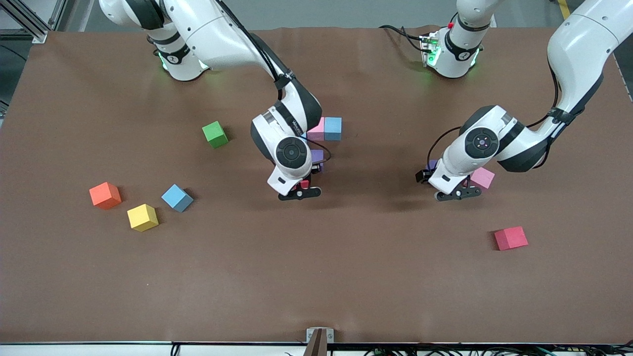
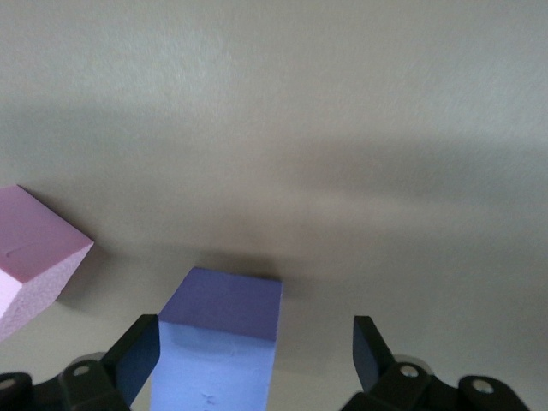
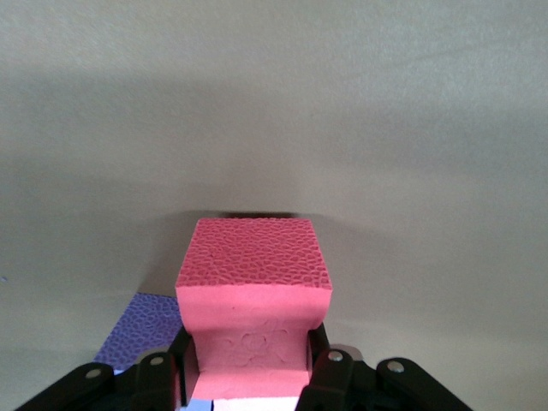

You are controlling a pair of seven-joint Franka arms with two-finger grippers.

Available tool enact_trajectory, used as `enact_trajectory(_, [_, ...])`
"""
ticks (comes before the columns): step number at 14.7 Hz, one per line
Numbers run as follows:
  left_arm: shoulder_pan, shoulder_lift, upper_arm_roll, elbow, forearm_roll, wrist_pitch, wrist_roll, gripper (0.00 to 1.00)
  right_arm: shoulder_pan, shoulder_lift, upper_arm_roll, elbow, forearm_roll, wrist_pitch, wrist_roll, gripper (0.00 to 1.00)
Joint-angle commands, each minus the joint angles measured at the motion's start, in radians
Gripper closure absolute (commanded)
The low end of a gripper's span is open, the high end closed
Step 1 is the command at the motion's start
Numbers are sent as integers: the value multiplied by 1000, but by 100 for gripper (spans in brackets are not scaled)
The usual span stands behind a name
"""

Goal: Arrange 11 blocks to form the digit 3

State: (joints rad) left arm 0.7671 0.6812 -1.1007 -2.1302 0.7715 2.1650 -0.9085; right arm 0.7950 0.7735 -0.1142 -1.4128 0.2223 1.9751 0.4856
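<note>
The fingers of my left gripper are above the purple block's top [image 1: 433,163] [image 2: 224,304], so my left gripper has to go about 3 cm across, toward the purple block, and about 2 cm lower before it closes on the block.
My right gripper [image 1: 305,182] [image 3: 248,364] is shut on a red block [image 1: 305,184] [image 3: 253,295], low at the table's middle. Next to it lies a purple block [image 1: 317,155] [image 3: 137,330]. A pink block [image 1: 316,129] and a light blue block [image 1: 333,128] touch each other, farther from the front camera. My left gripper [image 1: 435,173] [image 2: 254,338] stands open above a second purple block [image 1: 433,164] [image 2: 224,342], which sits closer to one finger [image 2: 137,351]. A pink block [image 1: 482,177] [image 2: 30,253] lies beside it.
A red block [image 1: 511,238] lies nearer the front camera toward the left arm's end. A light blue block [image 1: 176,197], a yellow block [image 1: 143,217] and an orange cube [image 1: 105,195] sit toward the right arm's end. A green cube [image 1: 215,134] lies farther back.
</note>
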Motion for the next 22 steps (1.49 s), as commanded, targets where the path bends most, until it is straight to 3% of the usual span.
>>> enact_trajectory(1, [35,-28,-11,-45,18,16,33,1,0,-14,-5,-38,16,2,11,67])
enact_trajectory(8, [44,-8,-2,-62,18,12,102,1,-7,-13,-5,-40,17,-1,24,66])
enact_trajectory(10, [44,-5,15,-66,18,16,102,6,-5,-13,-5,-40,17,1,25,64])
enact_trajectory(11, [44,-5,18,-68,18,16,102,12,-5,-13,-5,-40,17,1,25,45])
enact_trajectory(12, [44,-5,19,-71,18,16,102,22,-5,-13,-5,-38,17,1,25,0])
enact_trajectory(14, [43,-6,18,-68,17,13,77,41,-8,-17,-7,-31,16,-1,25,0])
enact_trajectory(17, [25,-5,12,-36,2,12,-50,61,-36,-54,-16,-29,14,-10,21,0])
enact_trajectory(19, [-32,-5,5,4,-14,12,-172,65,-46,-82,-53,1,11,-80,21,0])
enact_trajectory(22, [-153,-2,10,107,-148,9,-361,69,-57,-128,-163,29,9,-173,21,0])
